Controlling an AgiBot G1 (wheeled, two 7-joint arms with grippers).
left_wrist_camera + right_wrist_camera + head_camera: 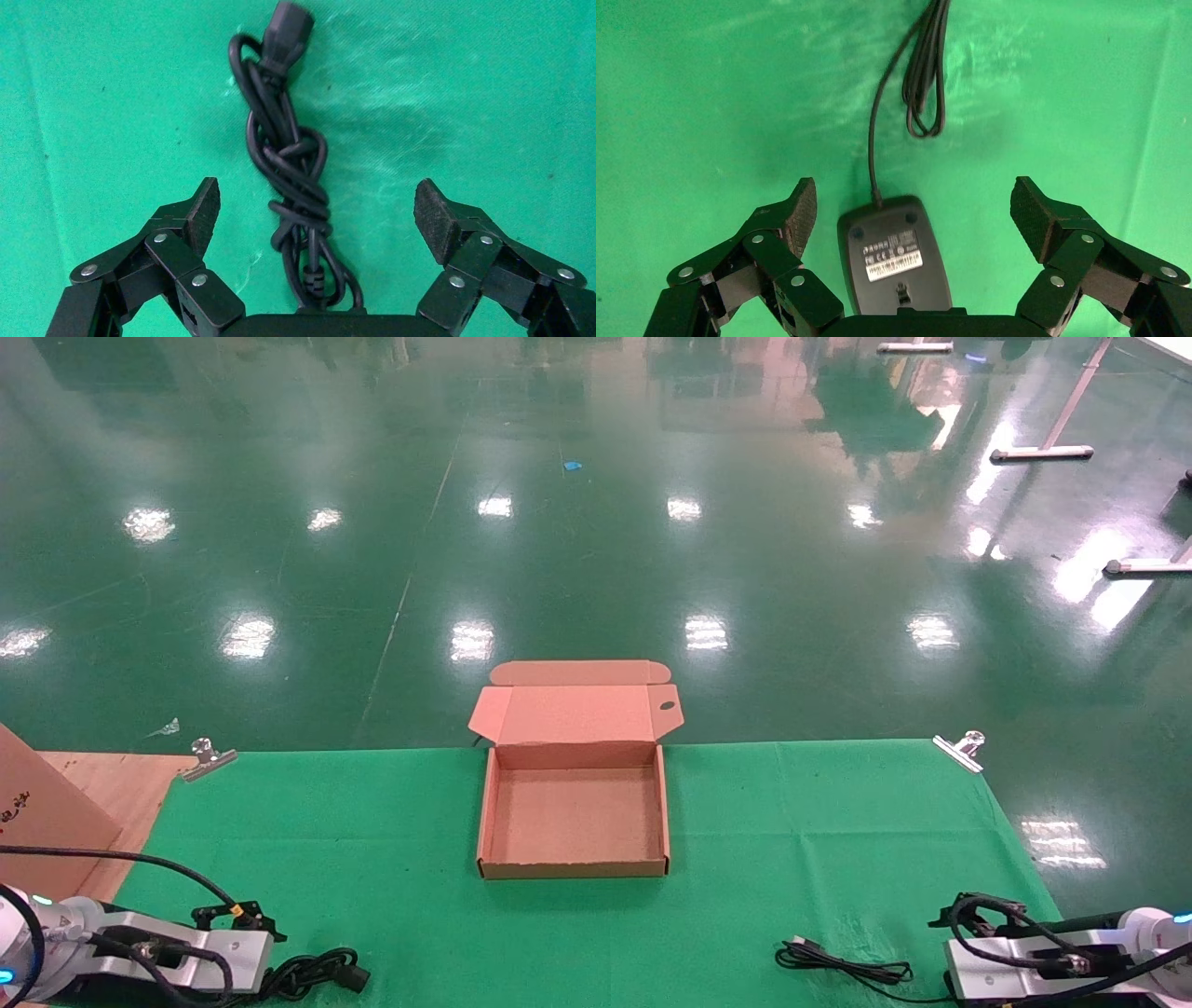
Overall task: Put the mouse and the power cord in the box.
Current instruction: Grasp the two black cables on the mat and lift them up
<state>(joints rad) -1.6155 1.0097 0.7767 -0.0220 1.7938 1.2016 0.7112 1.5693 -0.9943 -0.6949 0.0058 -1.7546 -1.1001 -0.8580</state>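
Observation:
My left gripper needs to take hold of the power cord by its knotted middle bundle (295, 189) next, to pack the cord into the box.
The box (573, 870) lies open at the middle of the green cloth, its lid (577, 712) folded back and its inside bare. The power cord (292, 175) is a knotted black bundle on the cloth, its chunky plug (288, 31) pointing away. My left gripper (320, 207) is open just above it, one finger on either side. The mouse (895, 260) lies upside down with its label showing, between the spread fingers of my open right gripper (912, 207). Its thin cable (923, 77) loops away. In the head view the cord (317, 975) and mouse cable (838, 963) show beside the arms; the mouse is hidden.
A bigger brown carton (42, 812) stands on the wooden tabletop (121, 784) at the far left. Metal clips (207, 758) (961, 750) pin the green cloth (838, 840) at its far corners. Beyond the table's far edge is shiny green floor.

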